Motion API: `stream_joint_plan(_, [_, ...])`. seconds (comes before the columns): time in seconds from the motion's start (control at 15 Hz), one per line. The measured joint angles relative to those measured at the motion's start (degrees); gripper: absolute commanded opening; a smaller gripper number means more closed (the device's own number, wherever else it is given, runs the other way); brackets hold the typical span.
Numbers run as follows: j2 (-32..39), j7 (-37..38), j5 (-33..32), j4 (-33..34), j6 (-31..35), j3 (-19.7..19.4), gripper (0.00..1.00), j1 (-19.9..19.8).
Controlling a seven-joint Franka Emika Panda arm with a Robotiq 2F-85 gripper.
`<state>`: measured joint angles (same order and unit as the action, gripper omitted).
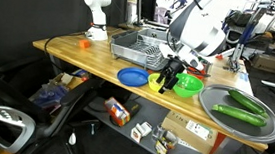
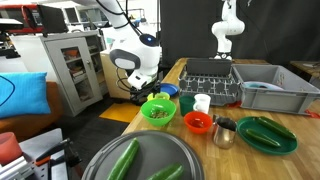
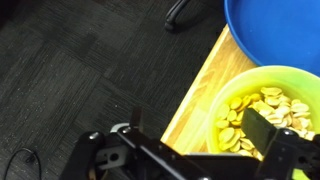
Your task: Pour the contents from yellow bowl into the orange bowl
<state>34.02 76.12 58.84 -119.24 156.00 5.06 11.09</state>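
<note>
My gripper closes on the yellow bowl's near rim [image 1: 157, 90] [image 3: 211, 138] now, since one of its open fingers is inside over the pieces and the other outside.
The yellow bowl [image 3: 268, 108] holds pale flat pieces and stands at the table's edge beside the blue plate [image 3: 280, 35]. It also shows in an exterior view [image 1: 156, 85]. My gripper [image 3: 197, 122] is open and low over the bowl's near rim. One finger is inside the bowl over the pieces, and the other is outside it, past the table edge. In both exterior views the gripper [image 1: 169, 74] [image 2: 148, 93] hangs over that edge, and part of the yellow bowl shows beside it. The orange bowl [image 2: 198, 122] stands past the green bowl [image 2: 157, 112].
A grey dish rack [image 2: 210, 75] and a grey bin [image 2: 268, 95] are at the back. A white cup [image 2: 202, 102], a metal cup [image 2: 225, 131], a green plate with two cucumbers [image 2: 266, 136] and a round metal tray with cucumbers [image 1: 237, 107] stand nearby. Dark carpet lies below the table edge [image 3: 190, 95].
</note>
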Motion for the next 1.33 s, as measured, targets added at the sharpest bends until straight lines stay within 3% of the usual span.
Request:
stream_joint_plan(0.13, [0.38, 0.23, 0.0, 0.21, 0.0, -0.02, 0.71, 0.0])
stream_joint_plan(0.33, [1.36, 0.24, 0.01, 0.63, -0.03, -0.01, 0.49, 0.0])
stream_joint_plan(0.6, [1.96, 0.25, 0.01, 0.98, -0.02, -0.04, 0.21, 0.0])
stream_joint_plan(0.8, [2.35, 0.25, 0.01, 1.55, -0.02, -0.09, 0.1, 0.0])
stream_joint_plan(0.87, [2.39, 0.25, 0.01, 1.65, -0.02, -0.1, 0.0, -0.01])
stream_joint_plan(1.33, [1.77, 0.25, 0.01, 2.7, 0.14, -0.36, 0.01, -0.14])
